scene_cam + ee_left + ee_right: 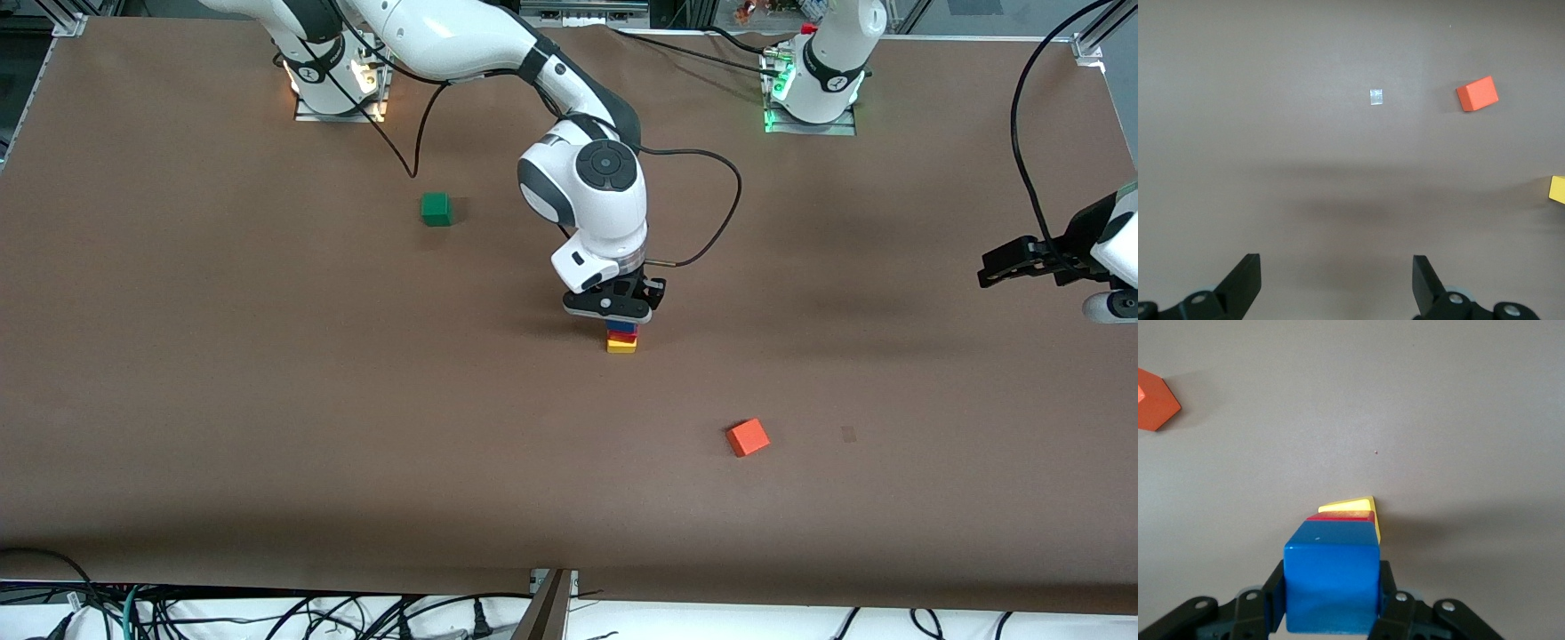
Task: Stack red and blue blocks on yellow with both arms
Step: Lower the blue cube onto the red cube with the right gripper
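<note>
I should open my right gripper. The blue block's lower edge (621, 330) sits on the red block (622, 337), so the blue block would stay there.
In the front view the yellow cube (621, 347) sits mid-table with the red block (622, 337) on it and the blue block (623, 327) on top. My right gripper (621, 322) is over this stack, shut on the blue block. In the right wrist view its fingers (1275, 597) press both sides of the blue block (1331, 583), with slivers of the red block (1338, 516) and the yellow cube (1348, 505) showing below it. My left gripper (1000, 267) waits open and empty over the left arm's end of the table. In the left wrist view (1336, 273) the yellow cube (1557, 189) shows at the edge.
An orange cube (748, 437) lies nearer the front camera than the stack; it also shows in the left wrist view (1477, 93) and the right wrist view (1155, 399). A green cube (436, 209) sits toward the right arm's base. A small tape mark (1376, 97) lies on the brown table.
</note>
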Robot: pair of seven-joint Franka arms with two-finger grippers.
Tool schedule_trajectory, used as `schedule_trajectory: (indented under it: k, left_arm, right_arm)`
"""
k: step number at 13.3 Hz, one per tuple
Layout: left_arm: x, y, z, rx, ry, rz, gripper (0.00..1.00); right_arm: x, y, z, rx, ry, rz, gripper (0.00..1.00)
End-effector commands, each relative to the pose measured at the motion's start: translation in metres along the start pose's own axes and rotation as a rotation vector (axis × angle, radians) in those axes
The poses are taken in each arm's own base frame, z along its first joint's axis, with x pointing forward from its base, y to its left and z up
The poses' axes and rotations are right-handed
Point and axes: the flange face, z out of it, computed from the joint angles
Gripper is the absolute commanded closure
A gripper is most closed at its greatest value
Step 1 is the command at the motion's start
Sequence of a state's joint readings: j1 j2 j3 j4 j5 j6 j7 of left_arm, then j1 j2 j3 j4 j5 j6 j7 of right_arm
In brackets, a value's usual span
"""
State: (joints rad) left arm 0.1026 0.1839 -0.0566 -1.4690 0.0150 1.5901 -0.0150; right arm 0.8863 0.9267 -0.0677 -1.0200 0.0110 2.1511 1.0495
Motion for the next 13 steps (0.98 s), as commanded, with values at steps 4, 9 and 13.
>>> schedule_trajectory:
  k: [4,9,13]
  left_arm:
    - [0.0066,-0.0066,-0.0019,-0.013,0.004,0.005,0.00]
    - [0.0070,-0.0067,-0.0010,-0.012,0.003,0.005,0.00]
    - [0.0066,-0.0069,-0.0019,-0.010,0.004,0.004,0.00]
  right_arm:
    - [-0.0031,-0.0094,0.0018,0.018,0.035,0.000,0.38]
    - [-0.0021,-0.0084,0.0012,0.014,0.033,0.002,0.01]
    - [0.0049,-0.0029,-0.0065,-0.009,0.023,0.008,0.01]
